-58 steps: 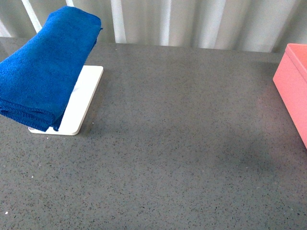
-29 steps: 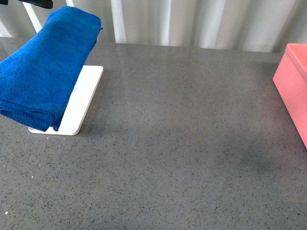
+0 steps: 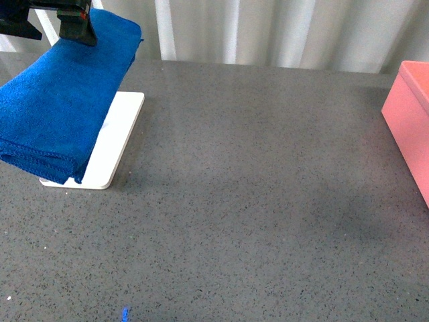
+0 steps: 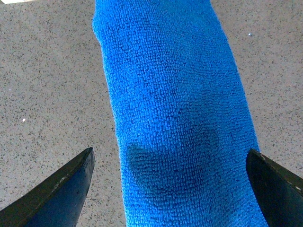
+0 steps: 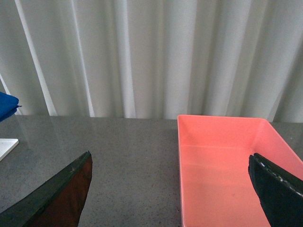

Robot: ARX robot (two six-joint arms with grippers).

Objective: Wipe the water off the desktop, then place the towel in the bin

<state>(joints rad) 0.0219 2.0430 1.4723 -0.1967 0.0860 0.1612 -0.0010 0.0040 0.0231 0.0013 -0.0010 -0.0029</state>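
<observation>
The left gripper pinches the towel by its raised top fold point(image 3: 79, 51) next, since the towel's sides hang loose over the tray point(image 3: 120, 134).
The blue towel point(image 3: 64, 100) hangs over a rack with a white base point(image 3: 120, 134) at the back left of the speckled grey desktop point(image 3: 255, 201). My left gripper point(image 3: 48, 30) hangs open just above the towel's far end. In the left wrist view the towel point(image 4: 175, 104) runs between the two dark fingers point(image 4: 61, 194), which stand wide apart and clear of it. The salmon-pink bin point(image 3: 410, 114) stands at the right edge. My right gripper point(image 5: 169, 158) is open and empty, over the desktop point(image 5: 118, 156) beside the bin point(image 5: 222, 161). I cannot make out any water.
White pleated curtains point(image 3: 268, 30) close off the back of the desktop. A tiny blue speck point(image 3: 125, 313) lies near the front edge. The right wrist view catches a corner of the towel point(image 5: 7, 106) and of the rack point(image 5: 7, 144) far off.
My left gripper has come into the front view at the top left and dropped towards the towel's far end. The towel, rack and bin have not moved.
</observation>
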